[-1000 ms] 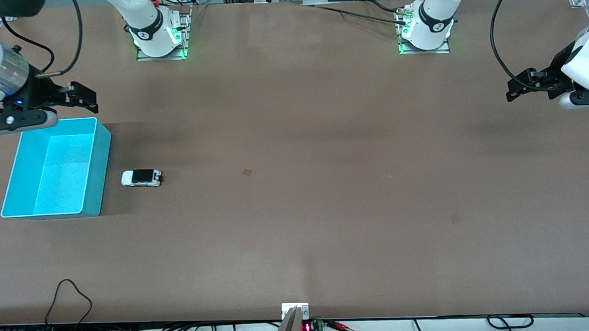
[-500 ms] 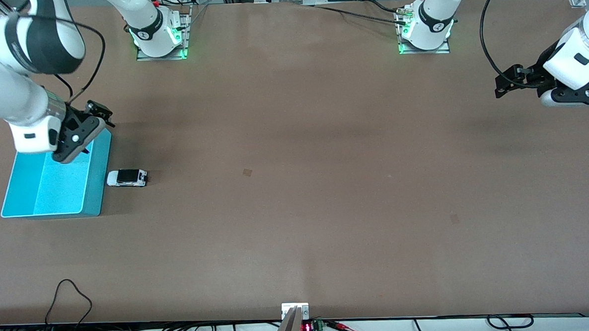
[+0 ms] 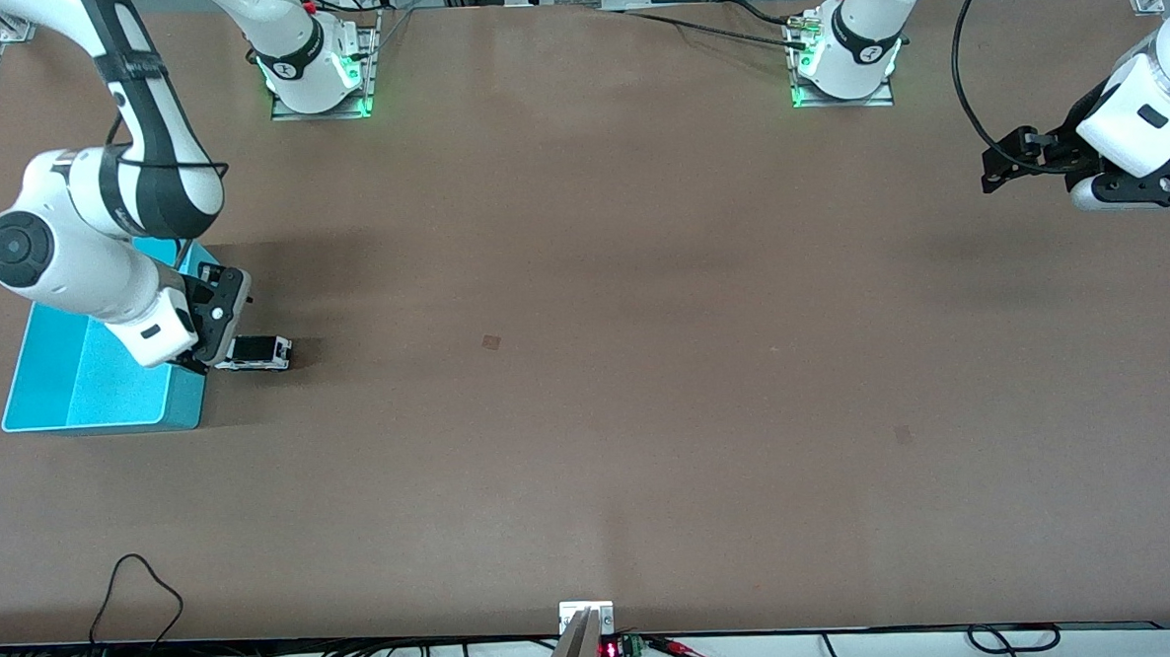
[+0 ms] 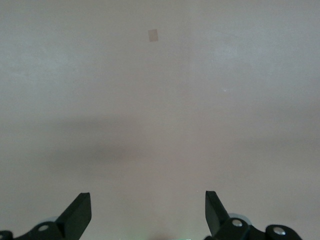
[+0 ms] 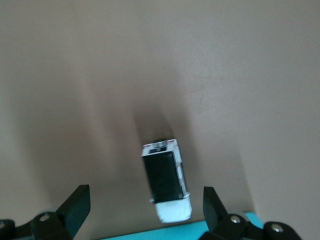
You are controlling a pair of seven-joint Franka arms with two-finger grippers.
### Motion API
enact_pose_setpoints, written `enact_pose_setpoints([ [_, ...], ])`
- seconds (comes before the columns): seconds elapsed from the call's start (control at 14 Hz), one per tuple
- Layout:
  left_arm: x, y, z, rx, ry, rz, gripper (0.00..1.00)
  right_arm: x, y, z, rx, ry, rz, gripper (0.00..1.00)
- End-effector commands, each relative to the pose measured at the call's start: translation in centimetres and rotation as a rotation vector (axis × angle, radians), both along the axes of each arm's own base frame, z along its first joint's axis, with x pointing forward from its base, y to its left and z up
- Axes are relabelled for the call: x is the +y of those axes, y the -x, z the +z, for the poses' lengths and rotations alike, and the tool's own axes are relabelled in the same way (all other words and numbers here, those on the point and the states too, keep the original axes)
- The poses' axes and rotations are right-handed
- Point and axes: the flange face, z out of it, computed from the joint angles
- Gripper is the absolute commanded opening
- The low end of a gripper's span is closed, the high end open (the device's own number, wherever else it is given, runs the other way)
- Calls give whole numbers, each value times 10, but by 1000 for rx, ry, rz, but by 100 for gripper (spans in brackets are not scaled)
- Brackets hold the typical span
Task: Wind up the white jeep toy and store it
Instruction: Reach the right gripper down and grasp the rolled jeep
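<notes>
The jeep's facing long sides are the part my right gripper should grab next. The jeep's hood-to-tail length (image 5: 167,181) is too wide for the gripper's fingers.
The white jeep toy (image 3: 258,353) with its black roof stands on the table, right beside the turquoise bin (image 3: 84,395), on its side toward the left arm's end. My right gripper (image 3: 209,357) is open, low over the jeep's bin-side end and the bin's wall. In the right wrist view the jeep (image 5: 166,186) lies between the open fingers (image 5: 76,206), untouched, with the bin's rim (image 5: 165,234) just under them. My left gripper (image 3: 1000,164) is open and empty, waiting above the table at the left arm's end; the left wrist view (image 4: 147,212) shows only bare table.
The bin lies at the right arm's end of the table. A small square mark (image 3: 491,341) is on the table's middle. Cables hang along the table edge nearest the front camera.
My right arm has swung from over the bin's farther end down to the jeep. The jeep rolled a little toward the bin early on. The left gripper shifted slightly.
</notes>
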Motion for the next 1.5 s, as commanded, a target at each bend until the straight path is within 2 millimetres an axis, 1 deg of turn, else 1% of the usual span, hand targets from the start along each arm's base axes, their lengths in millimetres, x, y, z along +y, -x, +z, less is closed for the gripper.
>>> enact_pose_setpoints([
  [0.0, -1, 5, 8, 1, -8, -17, 100, -15, -8, -36, -24, -9, 67, 100],
  [0.07, 0, 5, 9, 0, -13, -17, 100, -21, -8, -50, -33, -10, 79, 100],
  [0.14, 0, 6, 9, 1, -13, -17, 100, -23, -6, -60, -43, -11, 90, 100],
  [0.29, 0, 6, 8, 7, -13, -17, 100, -26, 5, -79, -70, -11, 102, 100],
  [0.57, -7, 7, 8, 12, -19, -28, 100, -33, 19, -97, -98, -9, 92, 100],
  [0.64, -7, 6, 11, 3, -39, -36, 100, -33, 22, -101, -113, -7, 98, 100],
  [0.71, -11, 3, 23, -22, -58, -47, 100, -33, 23, -102, -120, -7, 99, 100],
  [0.79, -15, 2, 26, -29, -60, -53, 100, -33, 23, -102, -121, -7, 110, 97],
  [0.86, -14, 1, 25, -26, -58, -53, 100, -34, 22, -101, -124, -7, 133, 78],
  [0.93, -12, 1, 25, -25, -58, -52, 100, -35, 22, -101, -125, -7, 148, 48],
  [1.0, -11, 1, 25, -25, -58, -49, 100, -36, 22, -101, -126, -7, 153, 28],
  [1.14, -10, 3, 24, -9, -59, -50, 100, -39, 22, -100, -128, -7, 156, 0],
  [1.36, -10, 3, 25, -8, -59, -48, 100, -37, 18, -88, -143, -7, 185, 0],
  [1.43, -10, 4, 25, -7, -59, -49, 100, -35, 16, -77, -160, -4, 179, 0],
])
